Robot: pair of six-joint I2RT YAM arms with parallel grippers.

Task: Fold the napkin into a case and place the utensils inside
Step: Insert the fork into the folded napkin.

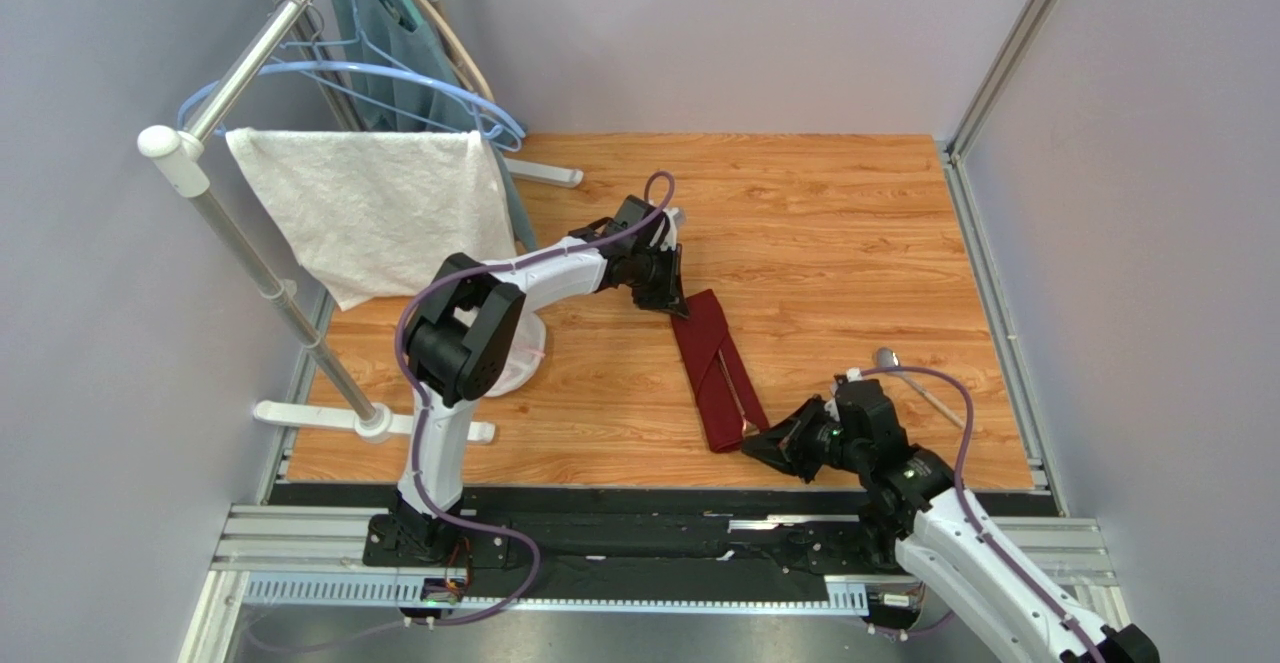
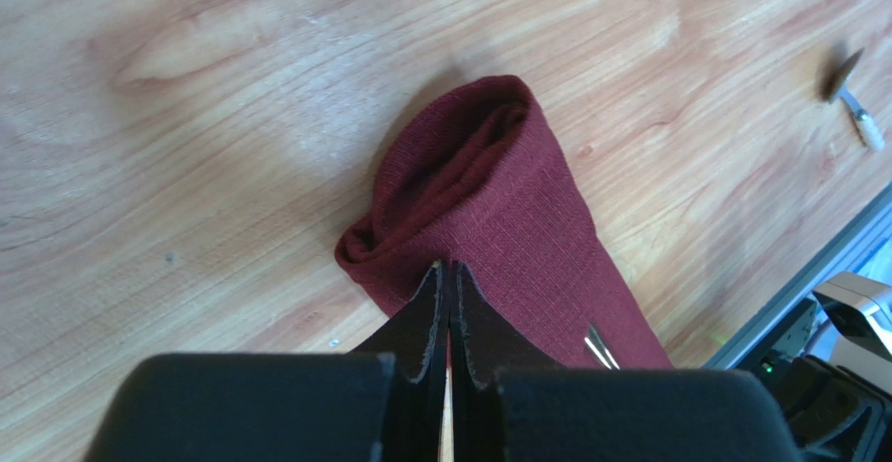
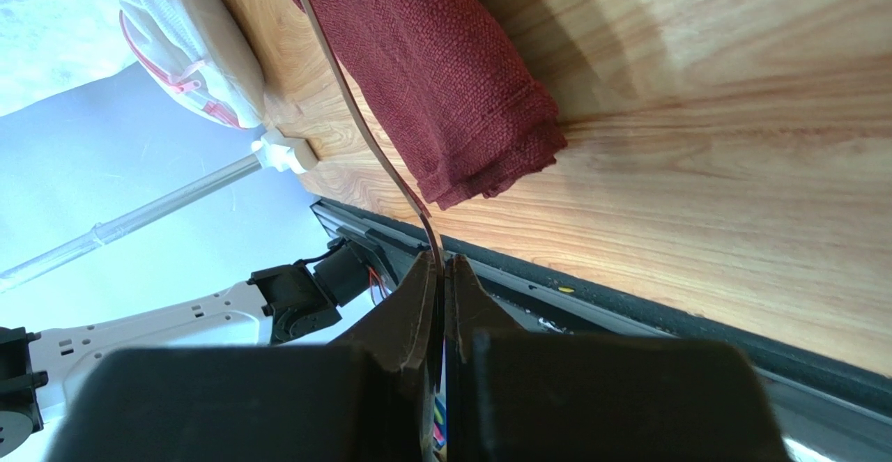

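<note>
I need to keep holding the fork with my right gripper and should move it about 4 cm outward and about 4 cm to the left first, before letting go. The fork [image 1: 733, 390] shows its tines on the cloth, so it would stay short of its place if I opened now.
The maroon napkin [image 1: 709, 356] lies folded as a narrow strip, the case, in the middle of the wooden table. Its far end bulges open [image 2: 471, 159]. My left gripper [image 1: 673, 300] [image 2: 450, 266] is shut, its tips down on the cloth just behind that open end. My right gripper [image 1: 763, 446] [image 3: 442, 261] sits at the strip's near end [image 3: 492, 159], shut on the slim handle of the fork [image 3: 361, 117]. The fork [image 1: 733, 390] runs along the top of the cloth, and its silver tines [image 2: 599, 348] show on the cloth. The spoon [image 1: 890, 360] [image 2: 850, 101] lies on the bare wood to the right.
A drying rack at the left carries a white towel [image 1: 376, 206] and blue hangers [image 1: 406, 78]. Its white foot [image 1: 376, 423] rests on the table's near left. A white bag-like thing [image 3: 188, 44] sits by the left arm. A black rail [image 1: 631, 498] borders the near edge.
</note>
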